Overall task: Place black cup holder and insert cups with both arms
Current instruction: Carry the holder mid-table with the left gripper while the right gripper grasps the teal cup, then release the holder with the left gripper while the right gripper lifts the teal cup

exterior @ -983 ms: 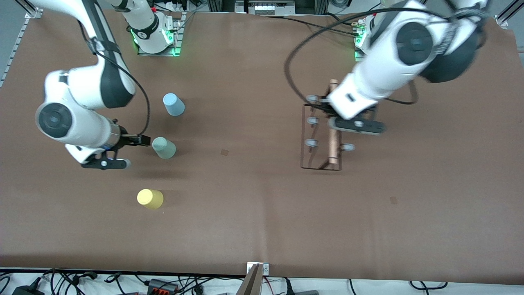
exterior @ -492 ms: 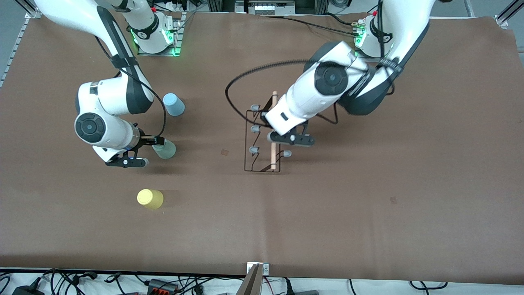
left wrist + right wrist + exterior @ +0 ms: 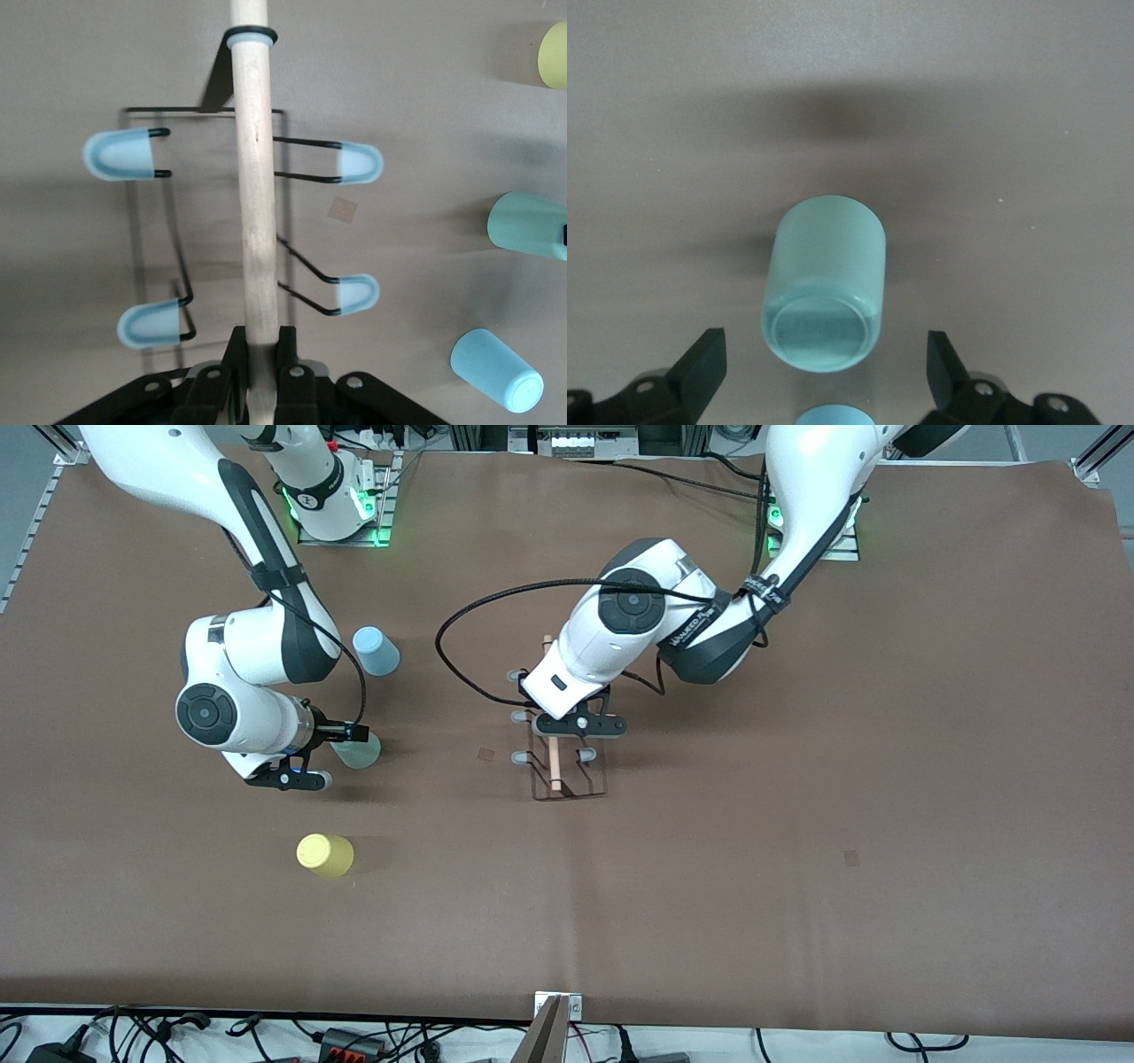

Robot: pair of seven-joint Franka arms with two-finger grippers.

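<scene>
My right gripper is going to grab the grey-green cup next by its closed base end (image 3: 820,335), so that I can place it on a peg of the black cup holder.
My left gripper (image 3: 574,726) (image 3: 259,341) is shut on the light wooden rod handle (image 3: 252,195) of the black cup holder (image 3: 571,779), a thin wire rack with several pale blue capped pegs (image 3: 120,155). It holds the rack over the middle of the table; I cannot tell whether the base touches. My right gripper (image 3: 337,744) (image 3: 824,363) stands open beside the pale grey-green cup (image 3: 359,751) (image 3: 828,257), which stands upside down just ahead of the fingertips (image 3: 700,354). The light blue cup (image 3: 376,650) (image 3: 496,370) lies farther from the front camera, the yellow cup (image 3: 324,855) (image 3: 554,55) nearer.
Brown table mat (image 3: 797,912) with a small dark mark (image 3: 485,755) between the grey-green cup and the rack. A metal bracket (image 3: 554,1027) and cables sit at the table's near edge. Both arm bases (image 3: 332,505) stand along the farthest edge.
My left arm has carried the cup holder from the left arm's end to the middle of the table. My right gripper has slid up to the grey-green cup.
</scene>
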